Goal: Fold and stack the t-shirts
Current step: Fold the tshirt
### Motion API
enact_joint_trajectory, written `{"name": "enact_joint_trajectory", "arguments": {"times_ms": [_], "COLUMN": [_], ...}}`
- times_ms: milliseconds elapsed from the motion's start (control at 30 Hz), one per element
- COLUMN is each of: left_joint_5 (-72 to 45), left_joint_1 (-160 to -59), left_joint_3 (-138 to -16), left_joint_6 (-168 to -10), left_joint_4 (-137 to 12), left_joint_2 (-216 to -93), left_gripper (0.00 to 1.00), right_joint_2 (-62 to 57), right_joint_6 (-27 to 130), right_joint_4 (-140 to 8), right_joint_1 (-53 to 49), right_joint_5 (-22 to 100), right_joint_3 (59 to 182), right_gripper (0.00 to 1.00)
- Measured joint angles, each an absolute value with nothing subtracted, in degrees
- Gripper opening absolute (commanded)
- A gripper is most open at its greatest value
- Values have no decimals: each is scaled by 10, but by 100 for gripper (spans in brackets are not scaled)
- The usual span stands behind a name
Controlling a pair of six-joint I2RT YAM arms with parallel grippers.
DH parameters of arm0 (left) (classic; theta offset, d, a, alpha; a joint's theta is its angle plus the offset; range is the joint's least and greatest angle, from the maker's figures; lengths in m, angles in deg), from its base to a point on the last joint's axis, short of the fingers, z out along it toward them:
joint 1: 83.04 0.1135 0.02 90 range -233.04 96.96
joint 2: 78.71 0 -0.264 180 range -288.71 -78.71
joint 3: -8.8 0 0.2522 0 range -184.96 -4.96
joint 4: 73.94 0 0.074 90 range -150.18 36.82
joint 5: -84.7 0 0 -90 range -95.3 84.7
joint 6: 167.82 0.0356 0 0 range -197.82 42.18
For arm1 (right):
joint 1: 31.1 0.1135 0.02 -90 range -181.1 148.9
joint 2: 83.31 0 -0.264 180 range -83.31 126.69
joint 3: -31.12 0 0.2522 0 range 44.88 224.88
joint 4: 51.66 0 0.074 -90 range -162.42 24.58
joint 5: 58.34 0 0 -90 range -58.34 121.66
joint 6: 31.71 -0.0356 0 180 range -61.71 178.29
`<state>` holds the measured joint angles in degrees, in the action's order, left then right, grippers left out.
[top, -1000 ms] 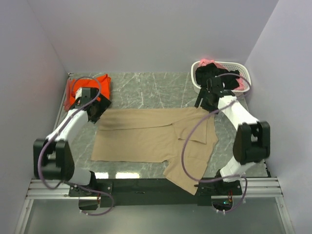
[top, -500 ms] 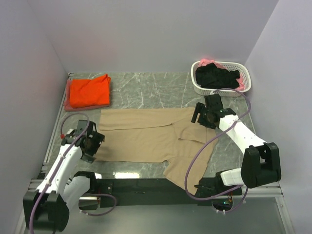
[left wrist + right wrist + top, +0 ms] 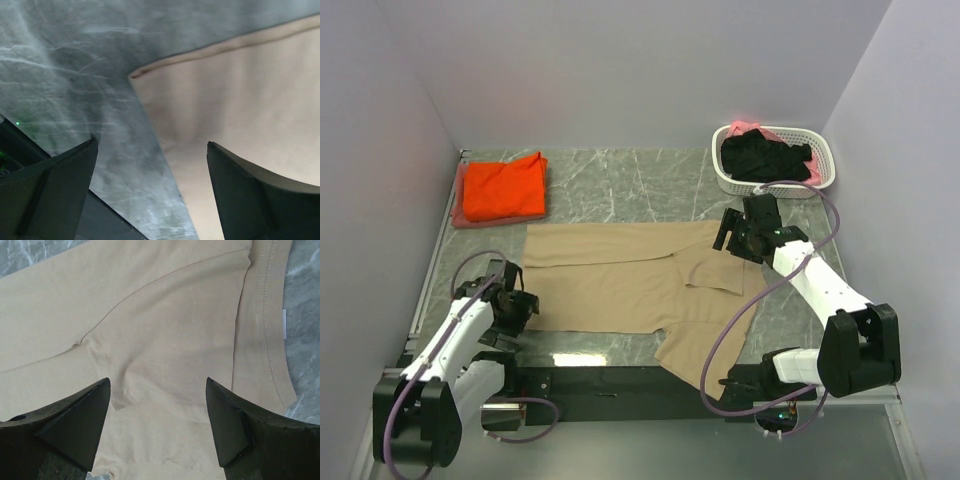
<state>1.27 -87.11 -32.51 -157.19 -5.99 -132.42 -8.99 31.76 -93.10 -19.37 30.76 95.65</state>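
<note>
Next, my left gripper grabs the tan t-shirt by its near hem corner [image 3: 529, 327] to fold its near side over.
A tan t-shirt [image 3: 630, 280] lies partly folded on the marble table, one sleeve hanging toward the near edge. A folded orange t-shirt [image 3: 502, 188] lies at the back left. Black and pink shirts [image 3: 765, 155] fill the white basket. My left gripper [image 3: 520, 312] is open, low over the tan shirt's near left corner [image 3: 150, 80]; one finger is over the cloth, the other over bare table. My right gripper [image 3: 735, 240] is open just above the tan shirt's right part, its fingers straddling a folded sleeve [image 3: 170, 355] next to the collar hem [image 3: 265, 340].
The white slotted basket [image 3: 823, 180] stands at the back right corner. Grey walls close in the table on three sides. The black base rail [image 3: 620, 380] runs along the near edge. Bare marble [image 3: 620, 185] shows behind the tan shirt.
My left arm swung from the orange shirt at the back left down to the tan shirt's near left corner. My right arm came from the basket to the shirt's right part.
</note>
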Motion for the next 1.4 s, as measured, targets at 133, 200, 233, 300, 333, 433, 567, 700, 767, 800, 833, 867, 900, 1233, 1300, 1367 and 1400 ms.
{"name": "enact_joint_trajectory", "arguments": {"times_ms": [133, 200, 233, 300, 333, 433, 567, 700, 767, 800, 833, 867, 900, 1233, 1300, 1367, 1400], "left_joint_5": [11, 14, 16, 21, 23, 26, 26, 26, 26, 26, 26, 26, 27, 27, 27, 27, 27], "left_joint_1": [-873, -873, -873, -874, -874, -874, -874, -874, -874, -874, -874, -874, -874, -874, -874, -875, -875], "left_joint_3": [-315, -314, -313, -312, -310, -310, -312, -325, -329, -330, -331, -331, -331, -334, -338, -343, -345], "left_joint_6": [-1583, -1588, -1591, -1599, -1602, -1609, -1611, -1611, -1611, -1611, -1611, -1611, -1611, -1610, -1609, -1608, -1606], "left_joint_4": [-62, -57, -54, -49, -47, -47, -49, -50, -55, -58, -60, -62, -63, -69, -71, -78, -85], "left_joint_2": [-1341, -1339, -1339, -1334, -1333, -1333, -1349, -1382, -1391, -1394, -1396, -1397, -1397, -1405, -1414, -1422, -1426], "left_gripper": [79, 73, 70, 66, 66, 66, 63, 53, 45, 43, 40, 40, 39, 37, 28, 15, 9], "right_joint_2": [-92, -92, -92, -92, -92, -92, -92, -92, -92, -92, -92, -93, -94, -166, -185, -206, -217], "right_joint_6": [318, 318, 318, 318, 318, 318, 318, 318, 318, 318, 319, 320, 320, 329, 334, 340, 342], "right_joint_4": [-929, -929, -928, -928, -928, -928, -928, -926, -926, -925, -925, -925, -926, -934, -936, -945, -950], "right_joint_1": [-194, -195, -195, -195, -195, -195, -195, -195, -195, -195, -195, -195, -195, -183, -170, -154, -145], "right_joint_5": [308, 308, 308, 308, 308, 308, 308, 308, 308, 308, 308, 308, 308, 344, 359, 367, 369], "right_joint_3": [951, 951, 951, 951, 951, 951, 950, 950, 948, 947, 945, 942, 939, 890, 881, 874, 872], "right_gripper": [83, 83, 83, 83, 83, 83, 83, 83, 83, 83, 83, 83, 83, 82, 82, 82, 82]}}
